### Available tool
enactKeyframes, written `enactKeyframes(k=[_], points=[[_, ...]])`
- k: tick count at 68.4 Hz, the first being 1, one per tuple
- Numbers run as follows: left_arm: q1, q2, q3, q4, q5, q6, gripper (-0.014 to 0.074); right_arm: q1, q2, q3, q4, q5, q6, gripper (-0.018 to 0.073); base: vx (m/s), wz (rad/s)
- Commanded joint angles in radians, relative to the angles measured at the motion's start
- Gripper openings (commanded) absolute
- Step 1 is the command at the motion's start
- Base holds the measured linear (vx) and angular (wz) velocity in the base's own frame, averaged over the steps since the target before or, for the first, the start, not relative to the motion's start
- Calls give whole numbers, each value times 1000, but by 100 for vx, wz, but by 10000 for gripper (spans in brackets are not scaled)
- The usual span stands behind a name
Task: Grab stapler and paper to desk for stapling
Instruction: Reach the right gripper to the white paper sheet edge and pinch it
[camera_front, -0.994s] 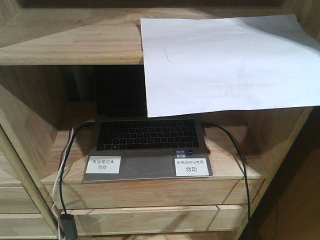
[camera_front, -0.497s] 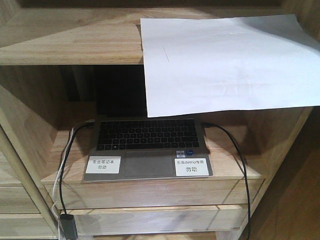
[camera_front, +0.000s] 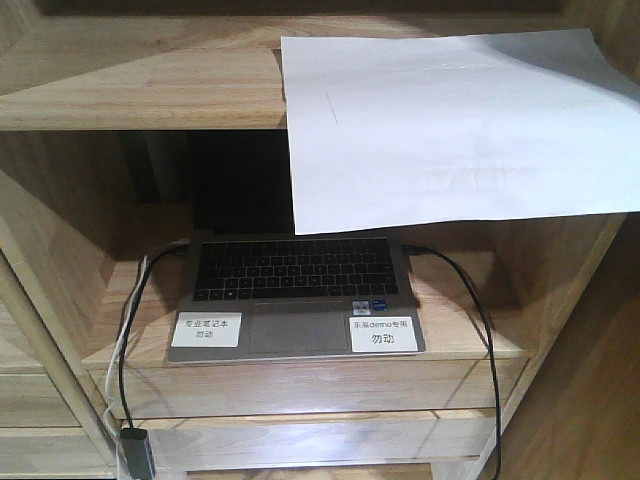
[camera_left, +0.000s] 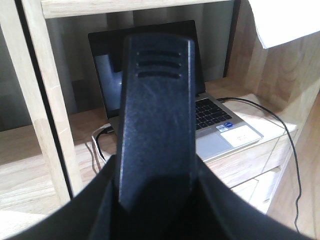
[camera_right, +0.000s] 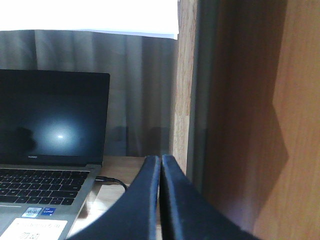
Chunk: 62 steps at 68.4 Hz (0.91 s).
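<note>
The robot's right hand should grab the white paper (camera_front: 450, 130) by its overhanging edge (camera_front: 465, 215) next.
The white paper (camera_front: 450, 130) lies on the upper shelf and droops over its front edge above the laptop. Its corner also shows in the left wrist view as paper (camera_left: 285, 20), and along the top of the right wrist view as paper (camera_right: 90, 15). A black stapler (camera_left: 156, 100) stands up between the fingers of my left gripper (camera_left: 156, 170), which is shut on it in front of the shelf unit. My right gripper (camera_right: 160, 159) is shut with nothing in it, close to the shelf's right upright. The desk is out of view. Neither gripper shows in the front view.
An open laptop (camera_front: 295, 300) with two white labels sits on the lower shelf of the light-wood shelf unit (camera_front: 140, 80). Black cables (camera_front: 485, 340) hang off both sides. A wooden upright (camera_right: 182, 85) and a brown panel (camera_right: 250, 120) stand right of my right gripper. Drawers (camera_front: 300, 435) are below.
Paper and laptop stay put. The front view stays fixed, with the drawers and the brown panel at the lower right looking brighter.
</note>
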Motion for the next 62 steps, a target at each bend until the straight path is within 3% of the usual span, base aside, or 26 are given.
enactKeyframes(k=[1, 6, 10, 16, 24, 34, 41, 49, 58, 59, 62], points=[[-7, 16, -28, -2, -115, -7, -6, -7, -10, 22, -7, -75, -3, -10, 0, 0], [-7, 16, -28, -2, -115, -7, -6, -6, -10, 22, 9, -95, 142, -10, 0, 0], [-7, 16, -28, -1, -115, -7, -6, -6, -10, 22, 3, -111, 355, -10, 0, 0], [-7, 16, -28, -1, -115, -7, -6, -6, -10, 22, -66, -118, 685, -10, 0, 0], [-7, 16, -28, -1, -115, -7, -6, -7, -10, 22, -152, -97, 991, -10, 0, 0], [-7, 16, -28, -1, -115, -7, -6, -7, -9, 22, -136, -44, 1143, -6, 0, 0], [-7, 16, -28, -1, -115, -7, -6, -6, -9, 21, -113, -75, 1155, 19, 0, 0], [-7, 16, -28, -1, -115, -7, -6, -6, 19, 21, -114, -155, 1159, 107, 0, 0], [-7, 16, -28, -1, -115, -7, -6, -6, 119, 21, -156, -325, 1228, 274, 0, 0], [-7, 16, -28, -1, -115, -7, -6, -6, 311, 19, -319, -611, 1362, 478, 0, 0], [-7, 16, -28, -1, -115, -7, -6, -6, 387, 17, -345, -692, 1379, 520, 0, 0]])
